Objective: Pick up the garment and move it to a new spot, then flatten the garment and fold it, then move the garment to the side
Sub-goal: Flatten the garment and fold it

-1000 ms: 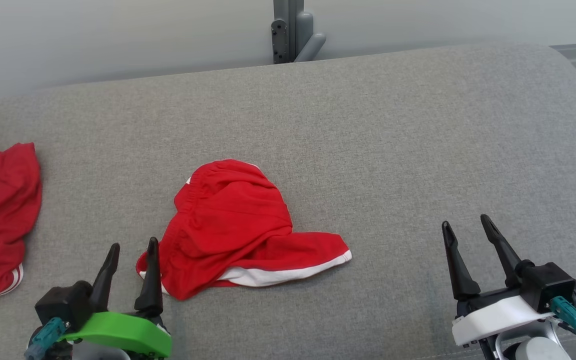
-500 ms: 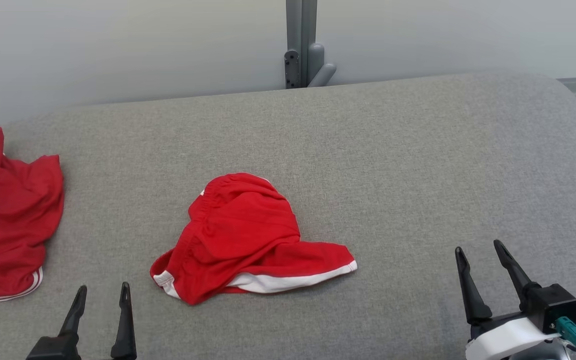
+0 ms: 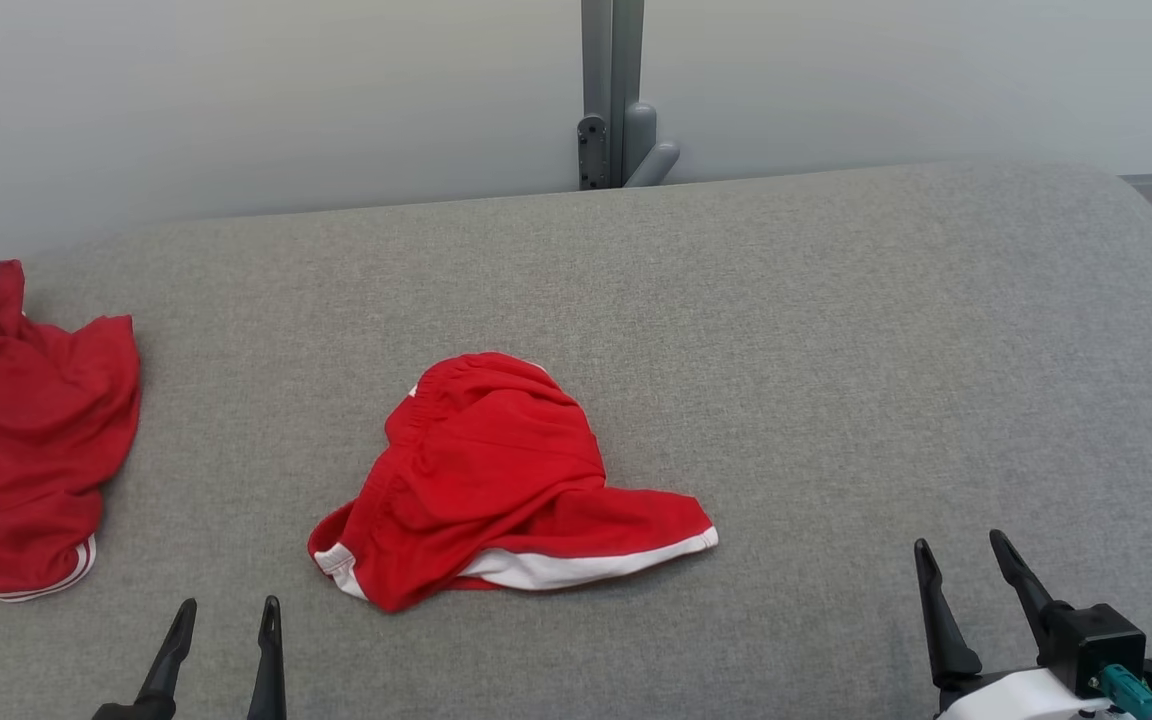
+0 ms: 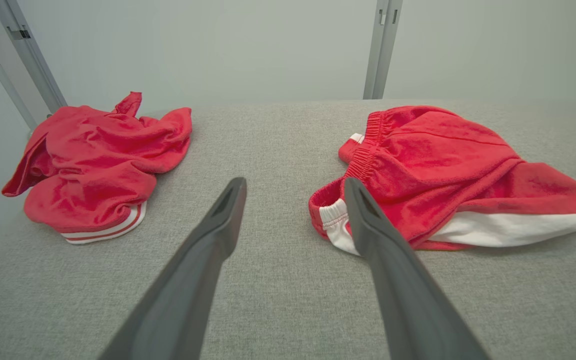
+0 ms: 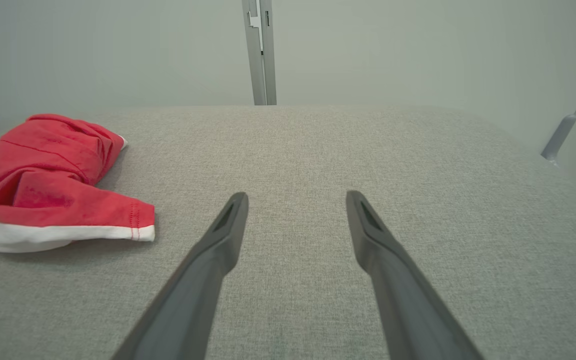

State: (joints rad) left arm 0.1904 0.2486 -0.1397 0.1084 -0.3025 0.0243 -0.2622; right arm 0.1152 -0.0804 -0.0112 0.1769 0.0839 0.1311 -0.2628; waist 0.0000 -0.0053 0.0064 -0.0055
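Most of the shorts lie in a slack heap (image 3: 494, 450) and the end of one leg sticks out, so my right gripper should grab that leg's white-trimmed hem (image 3: 704, 528) next.
The garment (image 3: 496, 480) is a pair of red shorts with white hem trim, lying crumpled in the middle of the grey padded surface (image 3: 836, 350). The left wrist view has the garment (image 4: 438, 170) just ahead and right of my fingers, its elastic waistband facing me. It appears as the garment (image 5: 43, 185) at the left in the right wrist view. My left gripper (image 3: 226, 608) is open near the front edge, short of the shorts and to their left. Well right of the shorts, my right gripper (image 3: 961, 545) is open over bare fabric. Neither holds anything.
A second red garment with white stripes (image 3: 21, 450) lies bunched at the far left edge, also seen as the second garment (image 4: 98, 160) in the left wrist view. A grey metal post (image 3: 614, 100) stands behind the surface against a pale wall. The surface rounds off at the right.
The head camera has tilted up, so everything sits lower in the picture. Both grippers have drawn back toward the bottom edge, the left one away from the shorts' waistband. The shorts have not moved.
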